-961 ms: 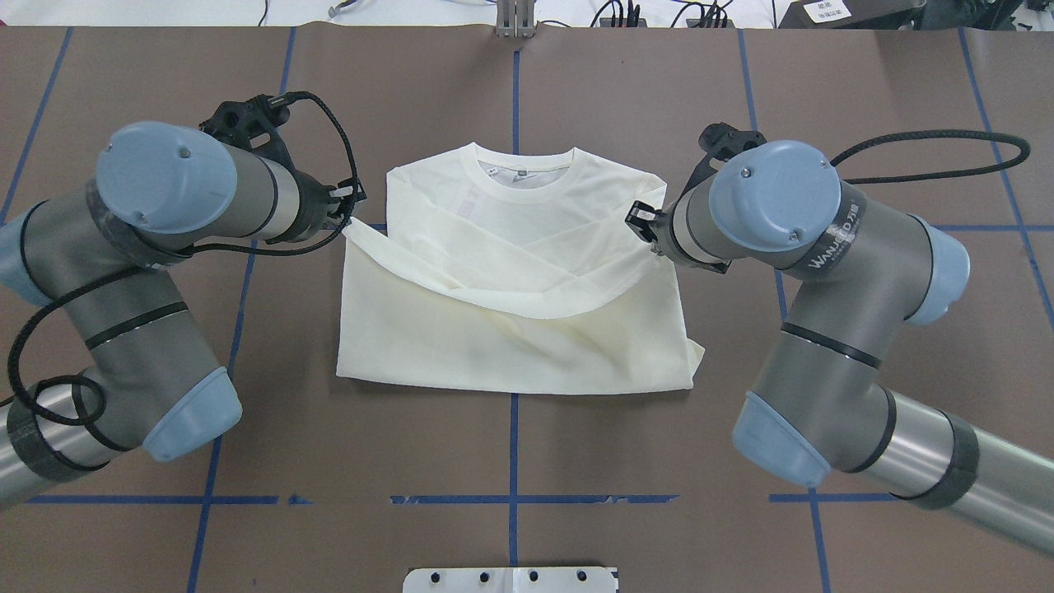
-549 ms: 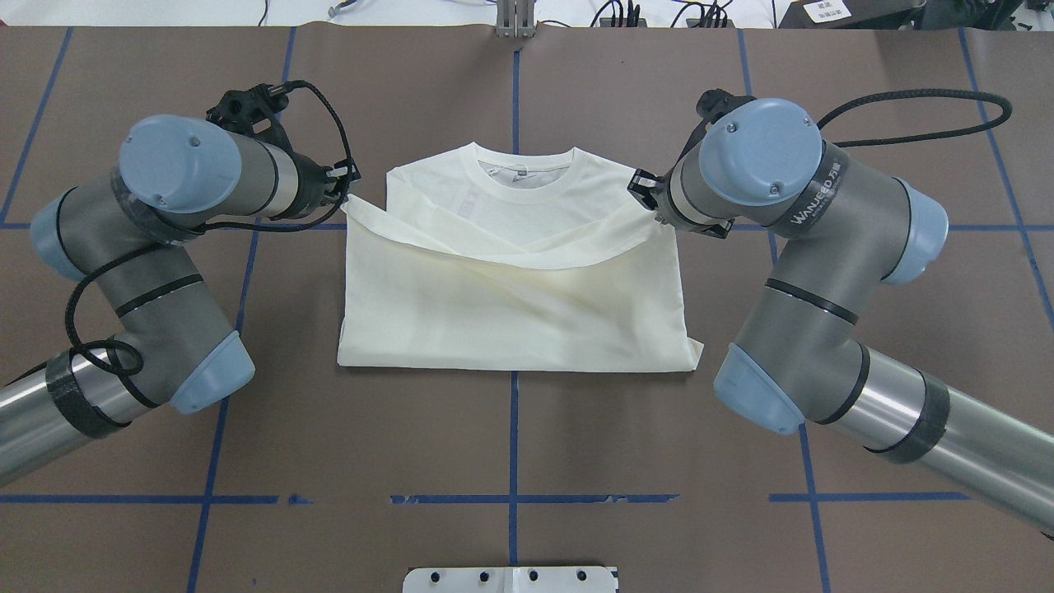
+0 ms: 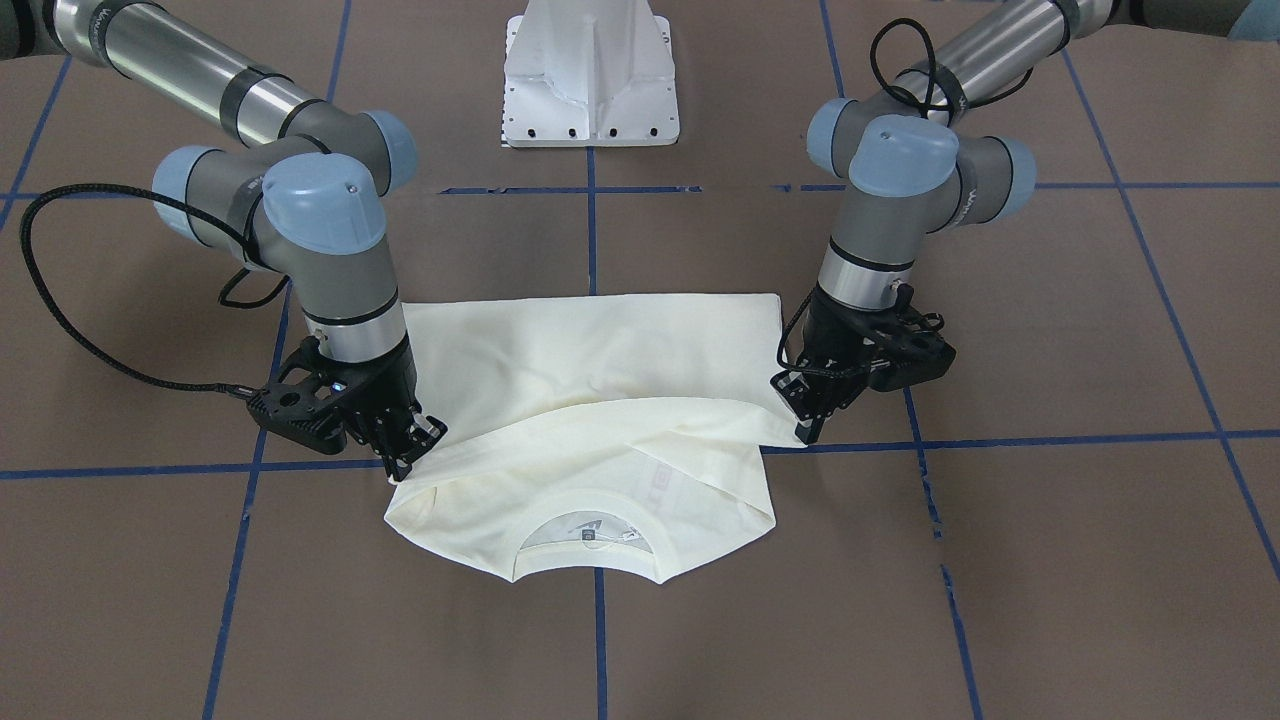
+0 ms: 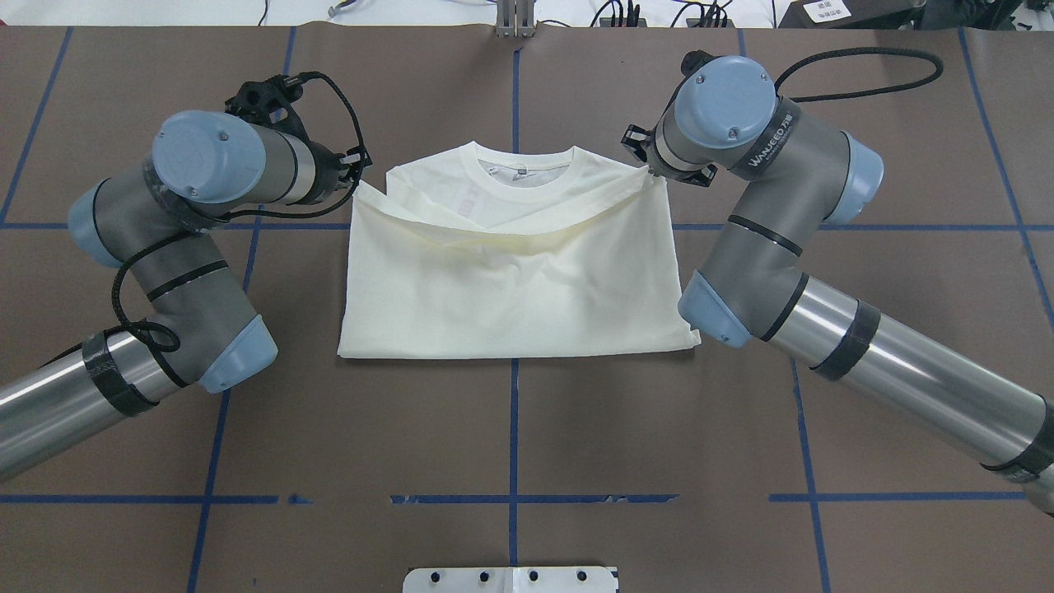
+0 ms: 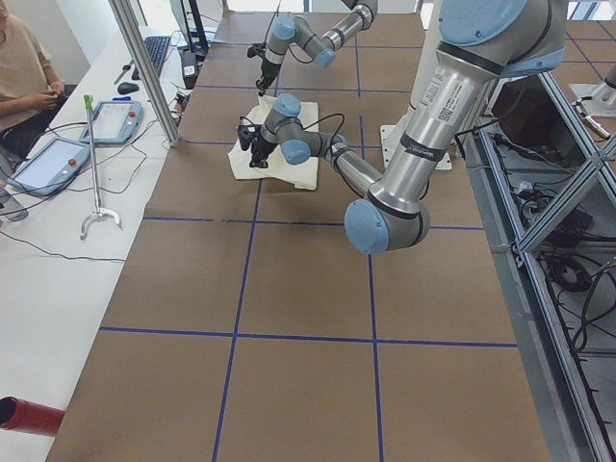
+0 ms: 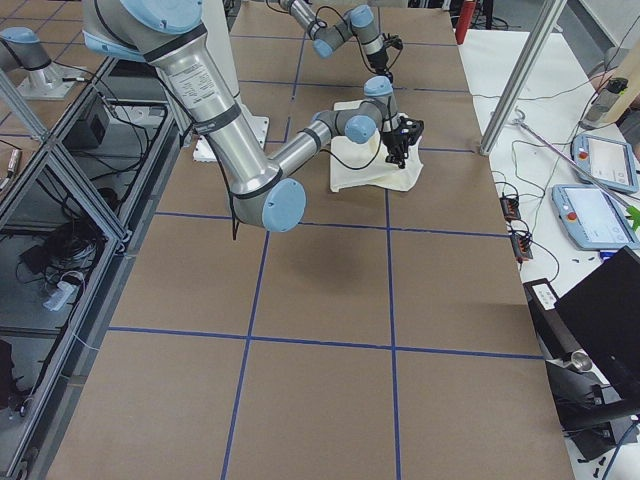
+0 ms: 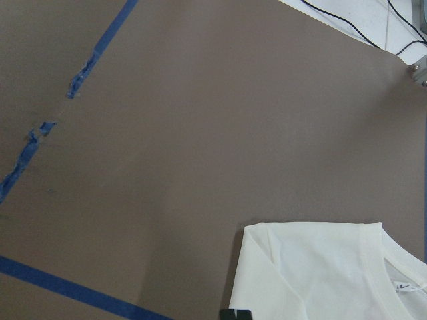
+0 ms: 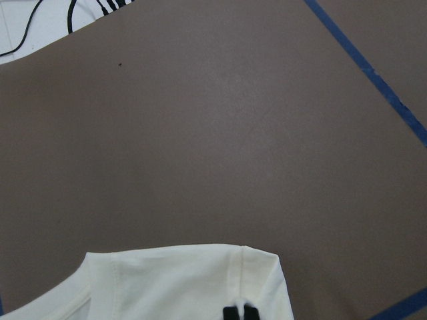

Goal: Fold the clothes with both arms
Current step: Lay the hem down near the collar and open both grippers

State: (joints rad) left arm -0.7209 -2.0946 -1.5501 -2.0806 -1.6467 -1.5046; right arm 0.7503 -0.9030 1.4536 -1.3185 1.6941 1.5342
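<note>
The robot's right gripper holds the T-shirt's corner (image 3: 408, 484) short of the shoulder edge (image 3: 398, 520), so it needs to move that corner over the shoulder edge before it releases it.
The cream long-sleeved T-shirt (image 4: 510, 288) lies mid-table, collar (image 4: 523, 175) at the far side. Its near half is doubled over toward the collar, and the folded edge sags between my grippers. My left gripper (image 4: 356, 177) is shut on the hem's left corner beside the left shoulder. My right gripper (image 4: 650, 169) is shut on the right corner by the right shoulder. In the front-facing view the left gripper (image 3: 805, 425) is on the right and the right gripper (image 3: 410, 450) on the left, both low over the shirt (image 3: 590, 350). The cat print is hidden.
The white pedestal base (image 3: 592, 80) stands behind the shirt on the robot's side. Blue tape lines (image 4: 514, 428) cross the brown table. A metal bracket (image 4: 515, 21) sits at the far edge. An operator (image 5: 19, 67) and tablets (image 5: 115, 120) are at a side bench.
Both grippers have carried the hem away from the robot toward the collar. The folded edge now lies just below the neckline, and the doubled part has flattened.
</note>
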